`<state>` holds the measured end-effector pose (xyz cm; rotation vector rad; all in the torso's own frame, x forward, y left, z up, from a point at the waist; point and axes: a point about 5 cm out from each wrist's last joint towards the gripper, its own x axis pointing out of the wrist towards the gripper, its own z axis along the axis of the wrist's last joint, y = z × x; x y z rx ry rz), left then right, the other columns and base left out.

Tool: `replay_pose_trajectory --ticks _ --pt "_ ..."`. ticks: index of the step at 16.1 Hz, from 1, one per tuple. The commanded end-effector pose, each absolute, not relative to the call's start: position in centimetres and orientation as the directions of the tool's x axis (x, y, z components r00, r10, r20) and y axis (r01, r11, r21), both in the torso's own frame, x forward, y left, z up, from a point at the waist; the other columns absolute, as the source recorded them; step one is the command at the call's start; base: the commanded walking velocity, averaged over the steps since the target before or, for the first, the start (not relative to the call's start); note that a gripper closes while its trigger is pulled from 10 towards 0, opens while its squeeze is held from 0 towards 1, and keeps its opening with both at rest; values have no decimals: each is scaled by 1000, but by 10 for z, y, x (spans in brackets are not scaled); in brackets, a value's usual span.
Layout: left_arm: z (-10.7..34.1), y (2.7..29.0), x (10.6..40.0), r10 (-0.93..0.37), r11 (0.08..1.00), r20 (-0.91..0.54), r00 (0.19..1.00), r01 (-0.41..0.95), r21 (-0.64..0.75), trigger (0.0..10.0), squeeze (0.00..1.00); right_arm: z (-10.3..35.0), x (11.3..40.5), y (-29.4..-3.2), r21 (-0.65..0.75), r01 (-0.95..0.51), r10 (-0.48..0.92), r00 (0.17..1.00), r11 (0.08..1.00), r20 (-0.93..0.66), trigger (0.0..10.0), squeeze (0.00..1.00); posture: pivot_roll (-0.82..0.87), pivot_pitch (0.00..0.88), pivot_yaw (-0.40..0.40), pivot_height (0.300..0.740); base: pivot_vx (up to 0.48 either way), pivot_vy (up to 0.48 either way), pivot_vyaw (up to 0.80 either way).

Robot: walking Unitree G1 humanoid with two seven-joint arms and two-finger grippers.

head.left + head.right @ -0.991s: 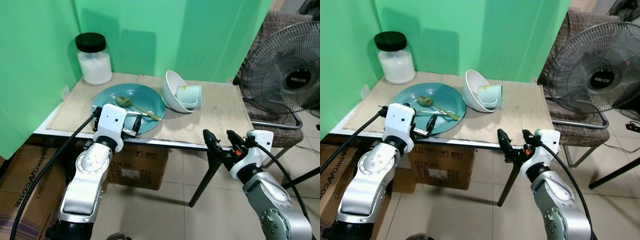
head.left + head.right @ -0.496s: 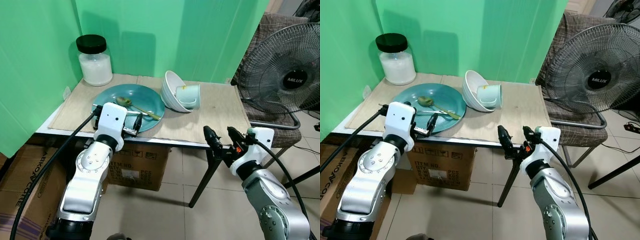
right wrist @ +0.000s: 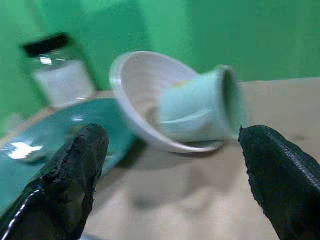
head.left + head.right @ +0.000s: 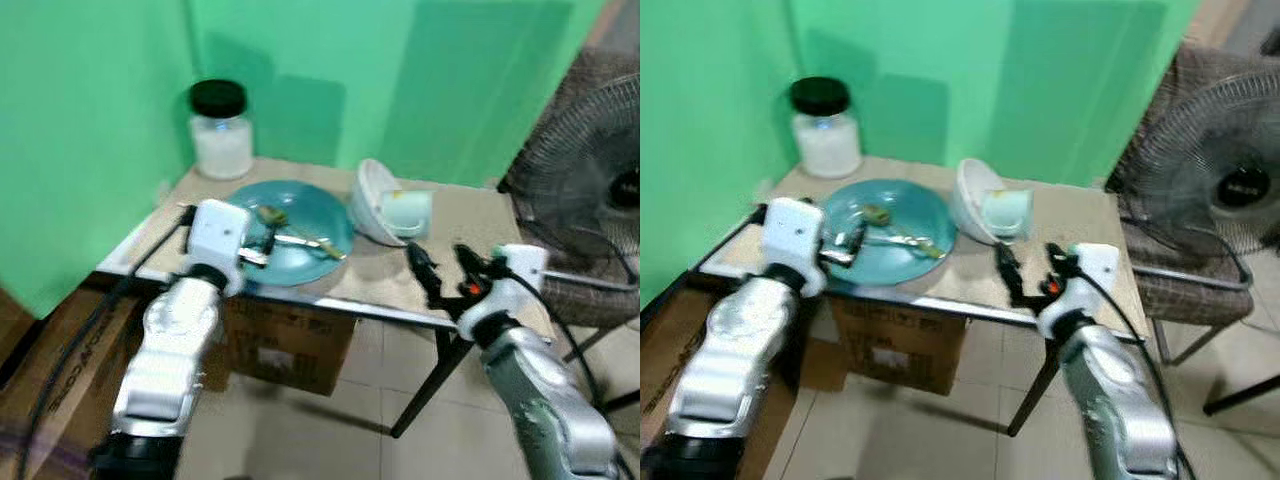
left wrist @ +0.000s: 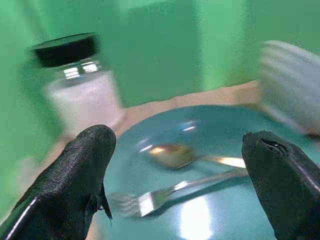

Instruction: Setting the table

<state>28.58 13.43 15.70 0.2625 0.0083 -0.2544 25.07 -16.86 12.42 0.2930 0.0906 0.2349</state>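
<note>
The right gripper grabs the mint cup by its rim [image 4: 429, 212] next, as that sticks out while the cup's base lies tucked inside the tipped white bowl [image 4: 370, 195].
A teal plate [image 4: 300, 215] on the matted table holds a fork [image 5: 165, 194] and a spoon [image 5: 176, 155]. To its right a white bowl [image 4: 368, 185] leans on its side with a mint cup [image 4: 410, 208] lying in it. My left gripper [image 4: 262, 245] is open at the plate's near rim, its fingers [image 5: 75, 170] either side of the fork's tines. My right gripper [image 4: 443, 268] is open at the table's front edge, pointing at the bowl [image 3: 135, 85] and cup [image 3: 200, 107]. Every view is blurred.
A glass jar with a black lid [image 4: 221, 130] stands at the table's back left corner by the green backdrop. A floor fan [image 4: 590, 200] and a chair are on the right. A cardboard box [image 4: 290, 335] sits under the table edge [image 4: 380, 312].
The whole picture has shifted and blurred, so the camera has moved. My right gripper has risen a little.
</note>
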Motion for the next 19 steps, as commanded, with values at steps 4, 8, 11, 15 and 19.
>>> replay_pose_trajectory --ticks 4,8,11,15,19 --pt "157 135 287 -263 925 -47 964 266 271 10000 0 127 251 -173 319 -185 205 978 929 -27 10000 0 47 0 -65 740 350 0 -356" --pt "156 124 283 -335 890 -51 941 333 310 10000 0 138 261 -187 309 -208 216 976 928 9 10000 0 39 0 -67 740 84 0 -197" --pt "158 119 284 -384 869 -50 922 379 320 10000 0 146 286 -192 331 -271 278 960 904 27 10000 0 33 0 -70 740 0 0 0" --pt "161 122 282 -465 822 -111 878 475 314 10000 0 153 341 -184 422 -395 437 900 816 -3 10000 1000 33 0 -98 740 0 0 0" --pt "173 128 279 -649 656 -199 735 672 343 10000 0 157 377 -176 468 -385 479 872 795 -98 10000 1000 41 0 -117 740 0 0 0"
